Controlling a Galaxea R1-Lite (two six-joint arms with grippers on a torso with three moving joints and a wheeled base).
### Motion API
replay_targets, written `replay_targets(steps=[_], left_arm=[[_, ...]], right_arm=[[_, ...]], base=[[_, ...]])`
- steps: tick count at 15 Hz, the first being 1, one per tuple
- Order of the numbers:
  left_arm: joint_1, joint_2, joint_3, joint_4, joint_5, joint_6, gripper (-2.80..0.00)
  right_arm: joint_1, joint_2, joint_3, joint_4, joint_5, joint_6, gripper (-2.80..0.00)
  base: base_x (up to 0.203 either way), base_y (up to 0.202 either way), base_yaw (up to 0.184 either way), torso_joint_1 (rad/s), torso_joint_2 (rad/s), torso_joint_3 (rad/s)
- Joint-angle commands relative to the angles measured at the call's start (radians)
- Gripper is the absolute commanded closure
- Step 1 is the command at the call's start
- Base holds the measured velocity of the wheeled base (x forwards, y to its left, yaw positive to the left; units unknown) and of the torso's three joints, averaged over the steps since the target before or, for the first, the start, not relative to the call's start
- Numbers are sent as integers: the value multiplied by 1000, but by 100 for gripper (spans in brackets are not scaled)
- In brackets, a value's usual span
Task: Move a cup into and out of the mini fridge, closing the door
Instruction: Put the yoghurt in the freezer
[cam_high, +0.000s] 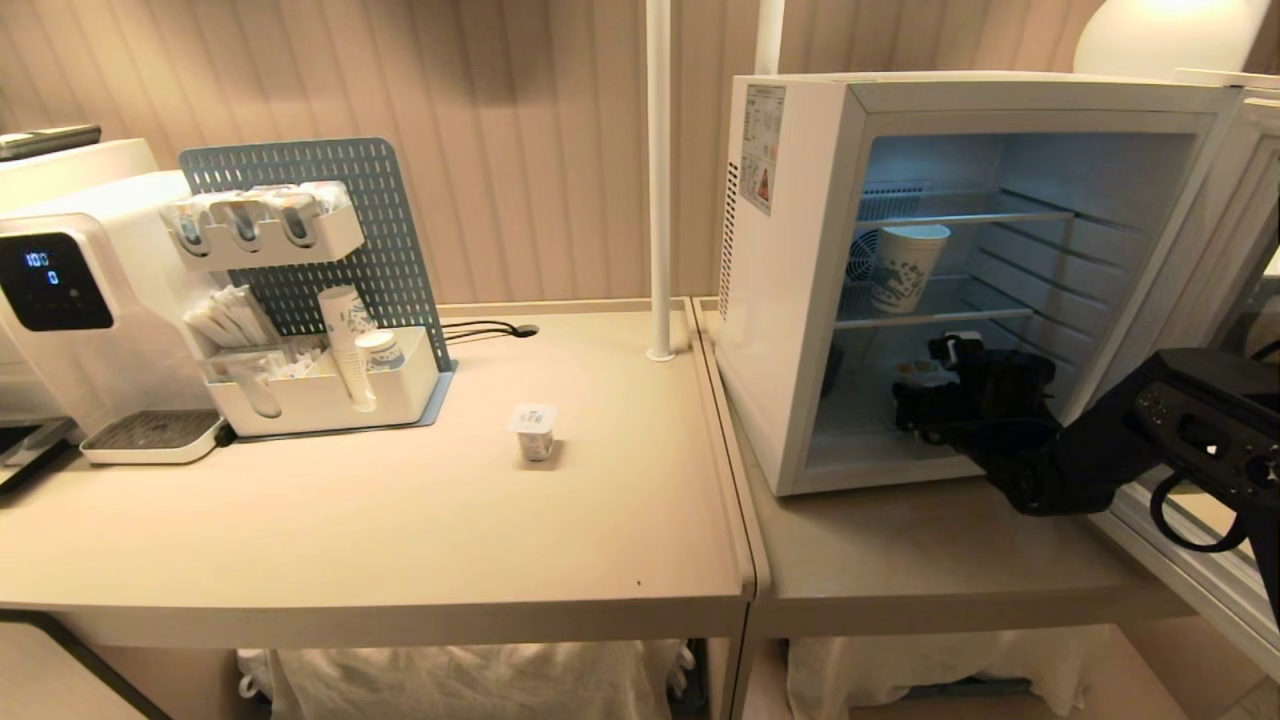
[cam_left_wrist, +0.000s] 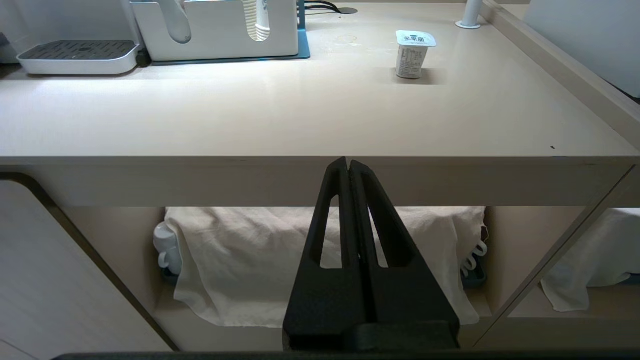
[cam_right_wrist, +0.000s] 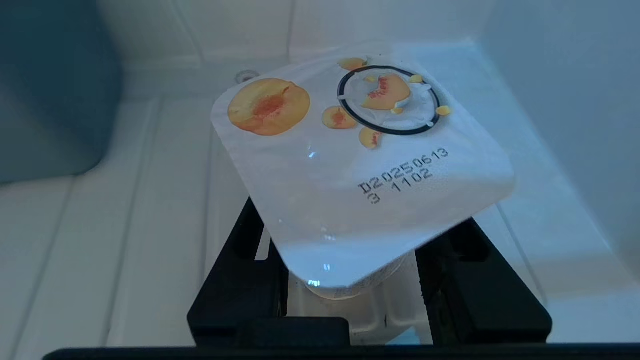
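The yogurt cup (cam_right_wrist: 360, 180) hangs low and upright over the bottom of the fridge and would stand there, so it is time for my right gripper to open.
The white mini fridge (cam_high: 790, 300) stands on the right table with its door (cam_high: 1215, 250) swung open to the right. My right gripper (cam_high: 925, 385) reaches into the bottom compartment, below the wire shelves. It is shut on a small yogurt cup (cam_right_wrist: 360, 170) whose square foil lid shows peach pictures and a printed date. The black fingers (cam_right_wrist: 240, 280) press the cup's body from both sides under the lid. Whether the cup touches the fridge floor is hidden. My left gripper (cam_left_wrist: 348, 162) is shut and empty, parked in front of the left table's front edge.
A patterned paper cup (cam_high: 905, 265) stands on the fridge's middle wire shelf. A second yogurt cup (cam_high: 535, 430) sits on the left table. To its left are a pegboard organiser (cam_high: 320, 300) with stacked cups and a water dispenser (cam_high: 60, 290). A white pole (cam_high: 658, 180) rises between the tables.
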Motion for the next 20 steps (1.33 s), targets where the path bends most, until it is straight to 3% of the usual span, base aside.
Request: replay_targets(steps=[1,5,8,9,14,20], left_arm=[[0,0,2,0,1,-1,0],[0,0,2,0,1,-1,0],[0,0,2,0,1,-1,0],[0,0,2,0,1,-1,0],[0,0,2,0,1,-1,0],[0,0,2,0,1,-1,0]], right_arm=[[0,8,-10,9,-3,0,0],[1,13,-20,24,-6,-3,0],[1,17,-44,41,-56,-9,0],[1,14,-46,43,-57,-9,-280],[1,-21,10,35,-50,-6,-280],[1,-151,184,-36,-35,-7,-280]], base=[[0,0,0,0,0,0],[0,0,0,0,0,0],[0,0,0,0,0,0],[0,0,0,0,0,0],[0,0,0,0,0,0],[0,0,0,0,0,0]])
